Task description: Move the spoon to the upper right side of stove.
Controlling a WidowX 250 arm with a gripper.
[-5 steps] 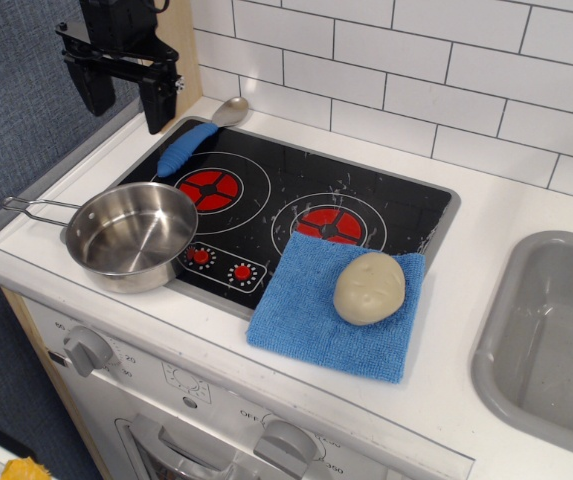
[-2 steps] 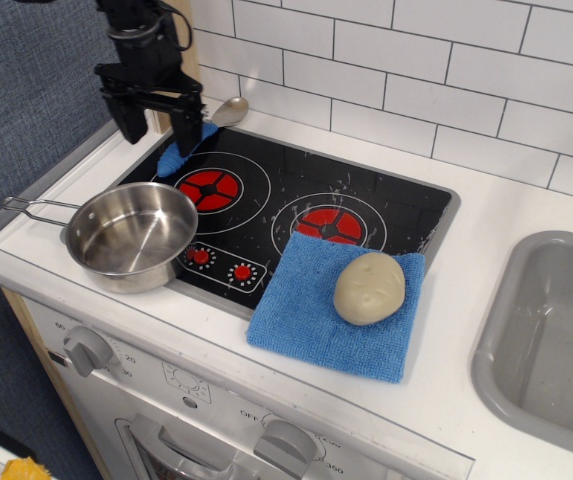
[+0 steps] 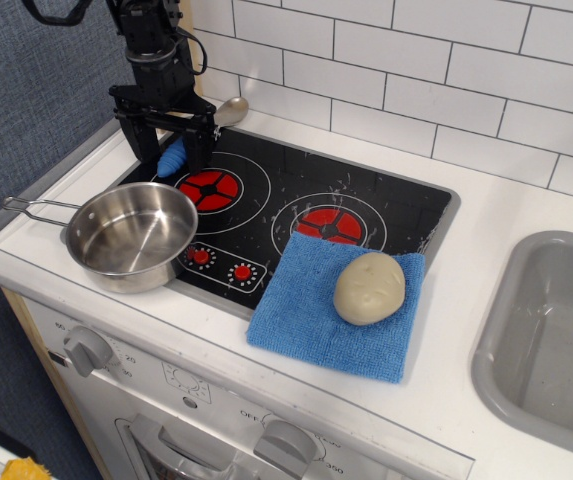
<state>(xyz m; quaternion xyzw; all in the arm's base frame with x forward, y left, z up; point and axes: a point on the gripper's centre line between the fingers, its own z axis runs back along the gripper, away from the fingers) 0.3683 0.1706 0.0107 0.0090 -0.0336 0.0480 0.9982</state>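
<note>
The spoon needs to move to the upper right side of the stove, so my gripper will grab it by its blue handle [image 3: 173, 158] next.
The spoon [image 3: 173, 156] lies at the stove's upper left corner, its blue handle pointing down-left and its grey bowl [image 3: 231, 110] resting on the white counter by the tiled wall. The stove [image 3: 366, 205] is a glossy black cooktop with two red burners and two small red dials. My gripper [image 3: 173, 152] is lowered over the spoon's handle with its black fingers open, one on each side of the handle. The arm covers the middle of the handle. I cannot tell whether the fingers touch it.
A steel pot [image 3: 131, 235] with a wire handle sits on the stove's front left corner. A blue cloth [image 3: 306, 310] with a beige potato-like lump [image 3: 369, 287] lies over the front right. A grey sink [image 3: 551, 340] is at the right. The tiled wall runs behind.
My gripper has come down and to the right from above the counter's left edge, and now straddles the spoon's blue handle. The spoon, pot and cloth have not moved.
</note>
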